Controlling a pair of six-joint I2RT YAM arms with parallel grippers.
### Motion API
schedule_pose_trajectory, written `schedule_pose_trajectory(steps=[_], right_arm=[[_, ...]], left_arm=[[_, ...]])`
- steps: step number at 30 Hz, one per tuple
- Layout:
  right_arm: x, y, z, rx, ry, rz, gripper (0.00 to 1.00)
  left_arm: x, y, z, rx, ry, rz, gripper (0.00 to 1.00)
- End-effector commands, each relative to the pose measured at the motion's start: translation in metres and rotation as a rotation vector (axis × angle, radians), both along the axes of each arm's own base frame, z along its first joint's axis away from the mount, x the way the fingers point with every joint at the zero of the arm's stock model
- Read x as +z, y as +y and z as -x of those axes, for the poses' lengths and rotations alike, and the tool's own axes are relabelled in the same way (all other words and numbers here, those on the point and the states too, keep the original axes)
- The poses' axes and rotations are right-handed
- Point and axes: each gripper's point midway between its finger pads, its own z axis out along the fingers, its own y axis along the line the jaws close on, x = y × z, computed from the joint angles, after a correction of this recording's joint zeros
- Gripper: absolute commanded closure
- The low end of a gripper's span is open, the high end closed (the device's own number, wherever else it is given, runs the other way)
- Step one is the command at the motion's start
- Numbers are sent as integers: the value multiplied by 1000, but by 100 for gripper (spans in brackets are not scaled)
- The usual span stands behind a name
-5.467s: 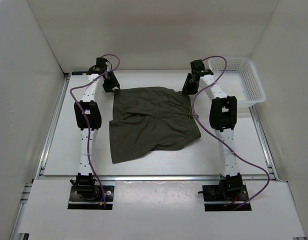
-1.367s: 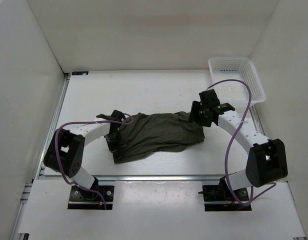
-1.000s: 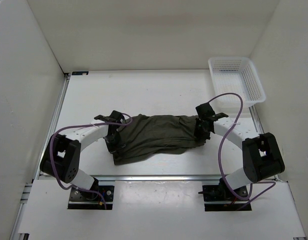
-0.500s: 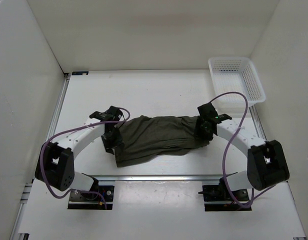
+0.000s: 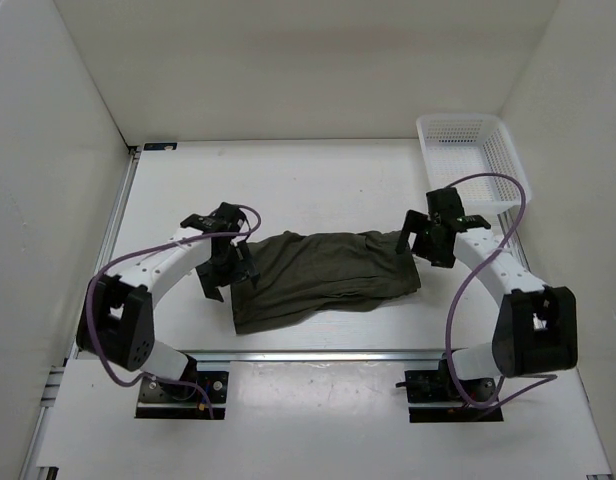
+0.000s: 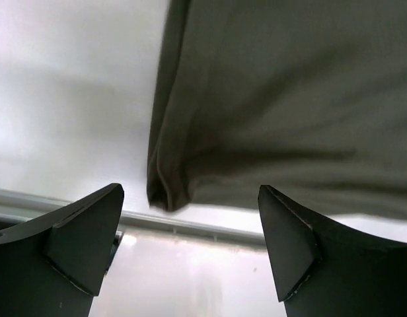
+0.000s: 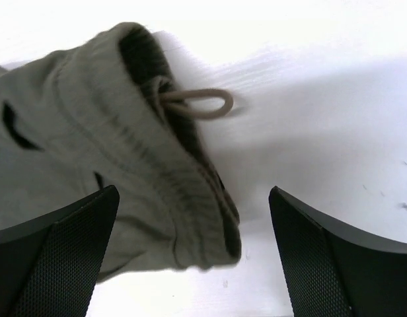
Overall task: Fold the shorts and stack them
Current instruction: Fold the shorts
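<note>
Next, my right gripper grabs the shorts (image 5: 323, 275) at the bunched waistband end (image 5: 404, 261), beside the drawstring loop, to fold that end over the rest of them.
The dark olive shorts (image 5: 323, 275) lie folded into a long band across the near middle of the table. My left gripper (image 5: 217, 272) hovers open just off their left end, holding nothing. In the left wrist view the shorts (image 6: 289, 99) fill the upper right, with a folded corner hanging between the spread fingers (image 6: 84, 241). My right gripper (image 5: 426, 243) stands open at the right end, apart from the cloth. The right wrist view shows the bunched waistband (image 7: 124, 165) and a drawstring loop (image 7: 197, 104) ahead of the wide-open right gripper (image 7: 193, 261).
A white plastic basket (image 5: 473, 160) stands at the back right corner of the table. A metal rail (image 5: 308, 352) runs along the table's near edge, just below the shorts. White walls close in the left, right and back sides.
Both grippers went from shut on the ends of the shorts to wide open and rose. The shorts were let go and now lie folded on the table.
</note>
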Motion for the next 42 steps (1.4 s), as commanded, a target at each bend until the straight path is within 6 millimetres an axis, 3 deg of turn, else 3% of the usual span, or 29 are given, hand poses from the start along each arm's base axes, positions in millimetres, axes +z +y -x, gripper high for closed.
schedule_pose_trajectory(steps=[1,4,7,11,12,14,15,17,18,21,26,32,38,42], right_arm=[[-17,14,-5,91,33,-128,2],[-31,30,1,146,48,-211,4],[-50,32,10,134,69,-229,6],[-69,31,17,122,108,-230,17],[-69,29,16,116,106,-219,27],[-70,26,13,97,94,-203,38],[-74,26,14,95,108,-202,50],[-70,29,7,101,99,-212,64],[-72,28,8,100,107,-211,81],[-66,26,6,95,94,-200,100],[-29,12,-5,58,18,-127,100],[22,1,-25,65,-86,-23,100],[59,11,-32,108,-138,55,100],[78,24,-33,141,-175,103,100]], left_arm=[[-14,0,-23,24,-23,-2,6],[-30,3,-25,23,10,-16,7],[-40,9,-30,38,14,-29,10],[-61,10,-28,39,42,24,17],[-61,10,-28,36,46,36,19],[-63,9,-30,36,55,33,23],[-61,5,-35,23,43,55,23],[-61,2,-35,10,50,70,27],[-63,-2,-36,7,57,87,28],[-65,-4,-36,-3,59,98,30],[-64,-12,-41,-33,52,119,30],[-57,-30,-61,-66,19,138,30],[-46,-38,-76,-90,-18,167,28],[-45,-37,-74,-90,-20,167,26]])
